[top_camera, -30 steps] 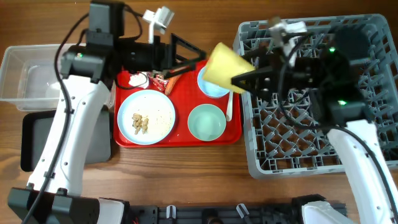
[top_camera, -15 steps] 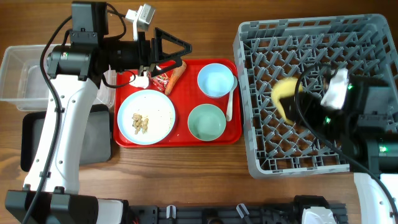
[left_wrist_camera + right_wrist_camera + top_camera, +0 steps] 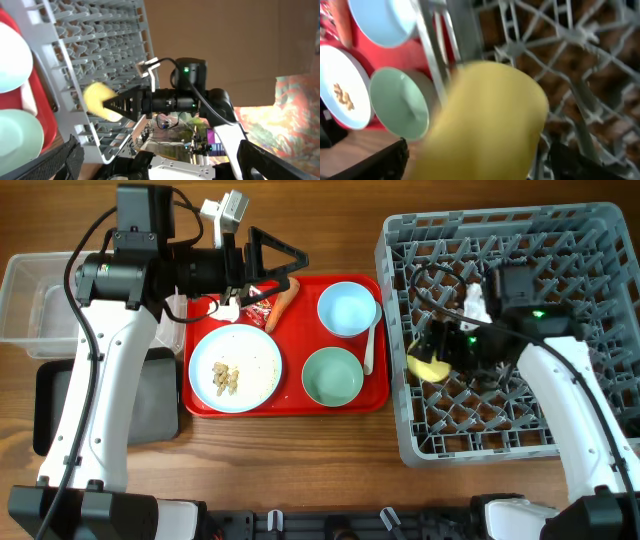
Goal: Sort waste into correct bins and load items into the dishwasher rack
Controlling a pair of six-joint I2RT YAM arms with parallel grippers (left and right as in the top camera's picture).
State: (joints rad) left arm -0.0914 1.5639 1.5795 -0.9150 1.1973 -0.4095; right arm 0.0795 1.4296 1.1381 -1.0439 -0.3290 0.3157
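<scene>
The green bowl on the red tray needs to be loaded, so my right gripper should next pick it up, pinching the bowl's side at its rim (image 3: 360,378) (image 3: 425,104).
The yellow-green cup (image 3: 428,367) lies low in the left side of the grey dishwasher rack (image 3: 600,240). My right gripper (image 3: 437,352) straddles it, open, with a thin gap showing on each side of the cup (image 3: 490,120). My left gripper (image 3: 290,265) hangs open and empty over the back left of the red tray (image 3: 290,402). Under it lie a carrot piece (image 3: 282,305), red wrapper (image 3: 257,308) and white tissue (image 3: 222,308). The blue plate (image 3: 250,345) carries rice and scraps (image 3: 227,377). Blue bowl (image 3: 346,308), green bowl (image 3: 332,376) and spoon (image 3: 369,350) rest on the tray.
A clear tub (image 3: 40,305) stands at the far left. The black tray (image 3: 55,410) lies in front of it, partly hidden by my left arm. The rack's upright pegs surround the cup closely.
My right arm carried the cup from over the tray's right edge down into the rack, and its jaws have widened off the cup. The left arm shifted slightly left, then held still.
</scene>
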